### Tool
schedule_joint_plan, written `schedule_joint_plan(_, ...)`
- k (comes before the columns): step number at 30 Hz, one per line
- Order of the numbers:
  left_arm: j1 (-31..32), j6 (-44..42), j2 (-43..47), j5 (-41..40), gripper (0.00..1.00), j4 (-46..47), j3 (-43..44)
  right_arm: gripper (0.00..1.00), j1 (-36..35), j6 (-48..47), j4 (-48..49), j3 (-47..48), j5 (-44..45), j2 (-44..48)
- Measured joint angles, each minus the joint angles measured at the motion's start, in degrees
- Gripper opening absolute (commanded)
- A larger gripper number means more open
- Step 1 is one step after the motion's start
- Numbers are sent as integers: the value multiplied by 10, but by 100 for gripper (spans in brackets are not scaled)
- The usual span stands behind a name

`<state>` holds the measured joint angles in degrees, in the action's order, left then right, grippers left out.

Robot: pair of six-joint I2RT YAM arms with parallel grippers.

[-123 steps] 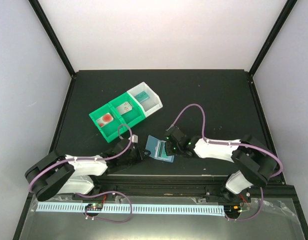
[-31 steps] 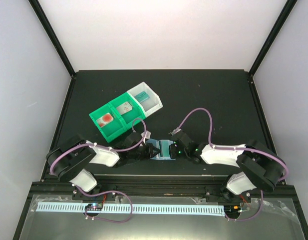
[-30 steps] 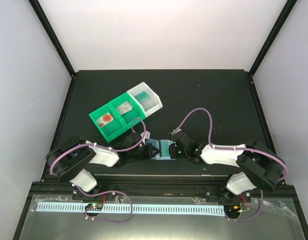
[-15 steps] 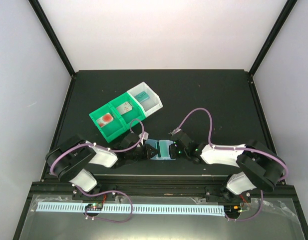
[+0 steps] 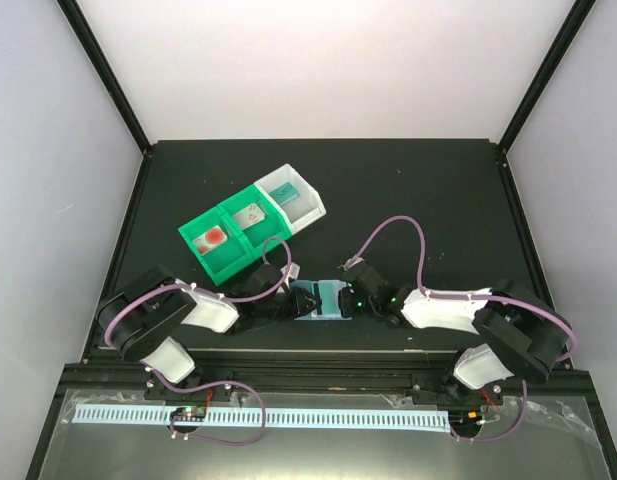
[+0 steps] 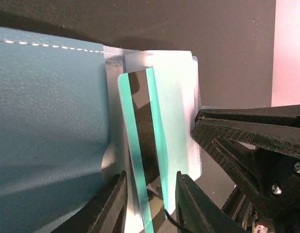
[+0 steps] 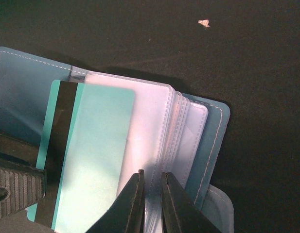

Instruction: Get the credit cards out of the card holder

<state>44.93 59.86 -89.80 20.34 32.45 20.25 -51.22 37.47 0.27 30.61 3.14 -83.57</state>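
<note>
My left gripper should close now. Closing now would hold the teal card. My left gripper's finger reaches over the card's edge to its black stripe.
The slate-blue card holder (image 5: 323, 300) lies open on the black table between both arms. My right gripper (image 7: 152, 174) is shut on its translucent sleeves (image 7: 154, 116), beside the cover (image 7: 214, 131). A teal credit card (image 6: 140, 111) with a black stripe sticks partly out of a sleeve. My left gripper (image 6: 151, 177) straddles the card's near end with its jaws open, a small gap on each side. In the right wrist view the teal card (image 7: 96, 145) lies left of the pinched sleeves. From above, the left gripper (image 5: 293, 303) and right gripper (image 5: 353, 298) face each other across the holder.
A green tray (image 5: 220, 262) and a white tray (image 5: 310, 205) stand joined behind and left of the holder, with small flat items inside. The right gripper's black fingers (image 6: 247, 145) sit close to the card's right side. A white speck (image 7: 203, 22) lies on the table.
In the last second my left gripper's jaws have parted around the teal card. The right gripper has stayed shut on the sleeves. Four seconds ago the holder lay tilted, with the left arm further left.
</note>
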Motion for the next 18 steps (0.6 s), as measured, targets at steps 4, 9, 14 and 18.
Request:
schedule_joint_plan(4, 0, 3, -3, -2, 12, 1, 1, 12, 0, 0, 5, 0, 0, -3)
schedule_joint_plan(9, 0, 5, -2, -10, 2, 2, 0, 12, 1, 0, 9, 0, 0, -5)
schedule_joint_plan(14, -1, 4, 24, -13, 1, 1, -1, 11, 1, 1, 9, 0, 0, -5)
schedule_joint_plan(18, -5, 0, 51, -22, 2, -34, -3, 10, 1, 0, 6, 2, 1, -5)
